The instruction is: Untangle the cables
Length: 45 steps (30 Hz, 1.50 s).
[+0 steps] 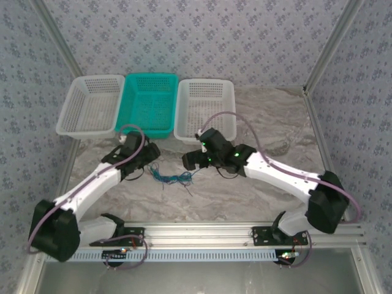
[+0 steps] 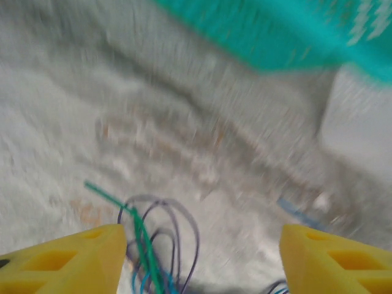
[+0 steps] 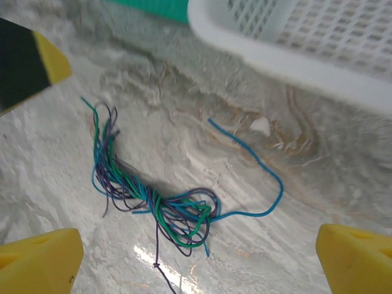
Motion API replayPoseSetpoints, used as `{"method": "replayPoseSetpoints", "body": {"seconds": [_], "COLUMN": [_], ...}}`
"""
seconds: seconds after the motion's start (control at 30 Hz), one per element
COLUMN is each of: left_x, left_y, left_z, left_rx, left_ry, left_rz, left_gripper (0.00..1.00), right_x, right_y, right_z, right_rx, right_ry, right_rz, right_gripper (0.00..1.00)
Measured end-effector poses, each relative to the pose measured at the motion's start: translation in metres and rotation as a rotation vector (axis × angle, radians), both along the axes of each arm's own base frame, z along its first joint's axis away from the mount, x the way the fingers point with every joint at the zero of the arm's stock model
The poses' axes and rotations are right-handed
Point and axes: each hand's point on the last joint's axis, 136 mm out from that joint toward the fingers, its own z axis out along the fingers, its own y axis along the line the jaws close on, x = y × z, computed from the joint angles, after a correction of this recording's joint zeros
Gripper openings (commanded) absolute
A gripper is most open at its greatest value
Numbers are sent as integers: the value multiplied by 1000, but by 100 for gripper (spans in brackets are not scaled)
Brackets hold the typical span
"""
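Note:
Next, my right gripper picks up the blue cable along its trailing end (image 1: 196, 171) (image 3: 263, 165), to pull it free of the knotted bundle.
The cables (image 1: 173, 177) lie in one tangled bundle on the table between the two arms: thin blue, green and dark wires knotted together (image 3: 162, 205). One blue end (image 3: 257, 165) trails off to the right toward the white basket. My right gripper (image 3: 199, 260) hovers open just above the bundle, its yellow fingers (image 3: 40, 257) wide apart. My left gripper (image 2: 202, 260) is open too, with the bundle's loops (image 2: 153, 245) close to its left finger (image 2: 67, 260); that view is blurred.
Three baskets stand in a row at the back: white (image 1: 90, 104), teal (image 1: 148, 103) and white (image 1: 205, 109). The right white basket's rim (image 3: 288, 61) is close behind the cables. Marbled tabletop (image 1: 269, 135) lies open to the right.

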Motion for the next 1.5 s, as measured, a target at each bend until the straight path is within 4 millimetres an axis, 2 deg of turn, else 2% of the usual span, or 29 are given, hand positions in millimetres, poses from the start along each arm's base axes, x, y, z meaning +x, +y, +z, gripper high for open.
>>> {"method": "replayPoseSetpoints", "body": {"seconds": [0.13, 0.23, 0.27, 0.33, 0.43, 0.5, 0.67, 0.9, 0.97, 1.0, 1.07, 1.1, 1.17, 1.27, 1.37, 1.5], "left_x": [-11, -13, -13, -13, -14, -13, -13, -17, -18, -18, -18, -18, -19, -20, -21, -20], "left_y": [-16, -17, -17, -17, -19, -21, -22, -18, -17, -16, -14, -13, -10, -1, 10, 32], "left_z": [-30, -45, -49, -59, -68, -69, -69, -70, -70, -70, -70, -70, -69, -65, -59, -55], "left_rx": [42, 58, 62, 68, 73, 75, 82, 91, 93, 96, 103, 107, 119, 155, 192, 229], "left_ry": [116, 163, 173, 199, 219, 218, 211, 201, 199, 197, 192, 190, 185, 173, 156, 147], "left_rz": [-27, -18, -15, -9, -14, -20, -40, -45, -43, -41, -37, -34, -27, -6, 14, 60], "left_gripper": [65, 64, 60, 46, 14, 0, 0, 0, 0, 0, 0, 0, 0, 0, 0, 0], "right_x": [-6, -5, -4, -2, 1, 3, 9, 9, 6, 6, 8, 8, 9, 10, 2, -3], "right_y": [8, 7, 6, 3, -3, -8, -15, -31, -38, -42, -49, -54, -64, -61, -72, -99], "right_z": [-30, -48, -54, -66, -85, -95, -117, -134, -141, -144, -143, -144, -143, -140, -136, -103], "right_rx": [-87, -141, -154, -186, -228, -246, -255, -261, -276, -282, -280, -287, -284, -236, -212, -153], "right_ry": [31, 43, 48, 62, 88, 106, 164, 204, 214, 209, 207, 208, 215, 206, 191, 111], "right_rz": [21, 5, -4, -33, -88, -126, -219, -338, -356, -367, -394, -407, -436, -441, -444, -486], "right_gripper": [100, 100, 100, 100, 100, 95, 75, 71, 57, 45, 10, 0, 0, 0, 0, 0]}}
